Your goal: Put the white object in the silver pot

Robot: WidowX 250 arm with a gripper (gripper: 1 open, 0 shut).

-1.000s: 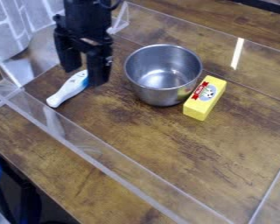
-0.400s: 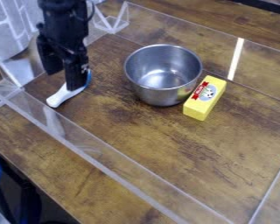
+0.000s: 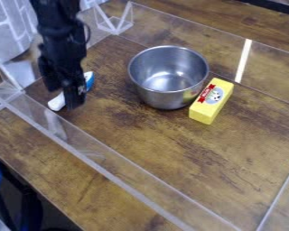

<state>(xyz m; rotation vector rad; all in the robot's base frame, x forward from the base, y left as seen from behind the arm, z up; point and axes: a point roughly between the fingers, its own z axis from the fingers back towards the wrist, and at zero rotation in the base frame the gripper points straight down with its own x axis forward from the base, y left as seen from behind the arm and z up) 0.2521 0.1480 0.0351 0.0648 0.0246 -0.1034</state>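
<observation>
The white object needs to go in the silver pot [image 3: 169, 77], so my gripper will next grab the object by its middle [image 3: 71, 91].
The white object [image 3: 61, 101] lies on the wooden table left of the silver pot [image 3: 169, 77]; only its white lower end and a bit of its light-blue end [image 3: 88, 79] show. My black gripper [image 3: 62, 84] hangs straight over it, open, with its fingers [image 3: 79, 87] on either side of the object's middle. Whether the fingers touch it I cannot tell. The pot stands upright and holds nothing.
A yellow block with a red-white label [image 3: 211, 100] lies right of the pot. A clear plastic wall [image 3: 98, 162] runs diagonally across the front. A clear plastic stand is at the back left.
The gripper has moved left and down, from beside the pot to over the white object, staying open. The object, pot and yellow block have not moved.
</observation>
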